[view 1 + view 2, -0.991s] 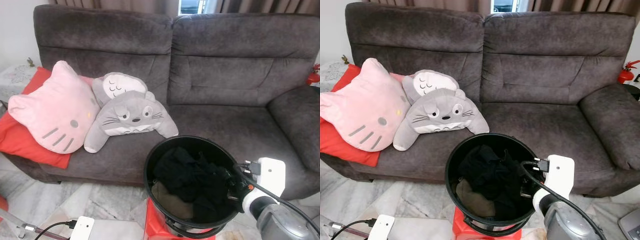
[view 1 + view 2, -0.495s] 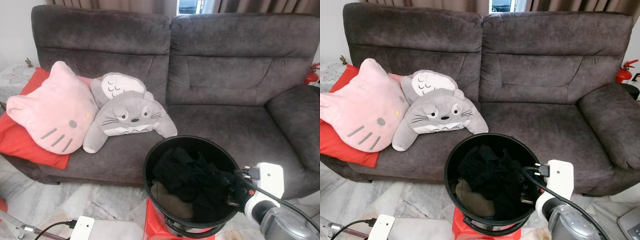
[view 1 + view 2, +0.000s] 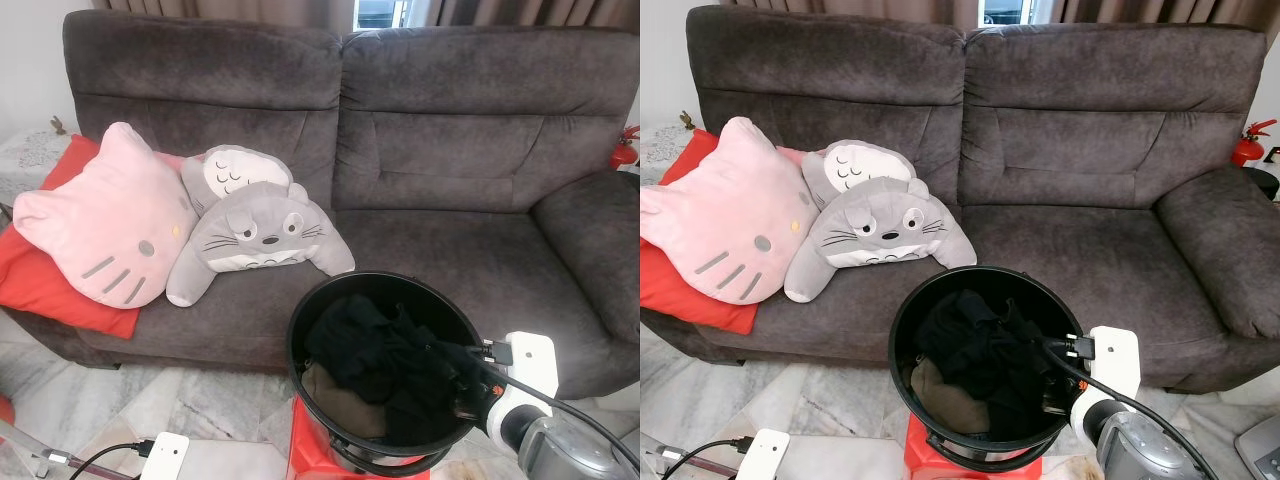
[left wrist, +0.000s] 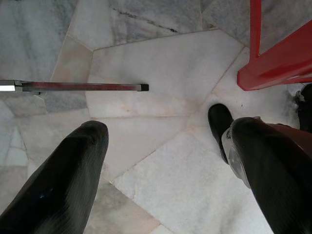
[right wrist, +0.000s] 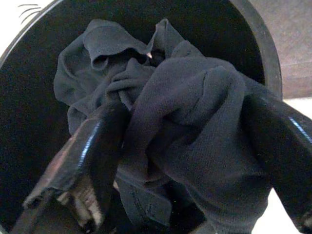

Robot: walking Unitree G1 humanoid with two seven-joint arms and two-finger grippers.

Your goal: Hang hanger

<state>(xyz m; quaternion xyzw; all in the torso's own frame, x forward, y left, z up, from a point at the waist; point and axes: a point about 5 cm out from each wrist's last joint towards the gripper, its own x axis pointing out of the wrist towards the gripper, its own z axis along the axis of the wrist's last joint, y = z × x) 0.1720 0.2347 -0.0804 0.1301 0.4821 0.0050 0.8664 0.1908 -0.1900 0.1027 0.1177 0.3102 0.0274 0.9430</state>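
The black cloth lies loose and bunched up in the bucket. The robot's right gripper needs to grab the raised fold (image 5: 195, 112) of the black cloth next.
A black bucket (image 3: 297, 322) stands on a red base (image 3: 308, 448) in front of the sofa and holds bunched dark clothes (image 3: 365, 345), with a tan piece low at its left. My right gripper (image 5: 185, 109) reaches into the bucket from its right side. It is open, with its black fingers (image 5: 100, 141) on either side of a fold of the dark clothes (image 5: 195, 126). Its white wrist (image 3: 528, 365) sits at the bucket's right rim. My left gripper (image 4: 168, 129) hangs idle and open over the marble floor.
A dark grey sofa (image 3: 470, 170) fills the back. On its left seat lie a pink cat cushion (image 3: 105, 225), a grey plush (image 3: 262, 235) and a red cushion (image 3: 45, 290). A thin metal bar (image 4: 83, 87) lies on the floor. A red extinguisher (image 3: 1252, 140) stands at the right.
My right arm has sunk lower and moved a little further into the bucket, its fingers now among the dark clothes. The left arm has not moved.
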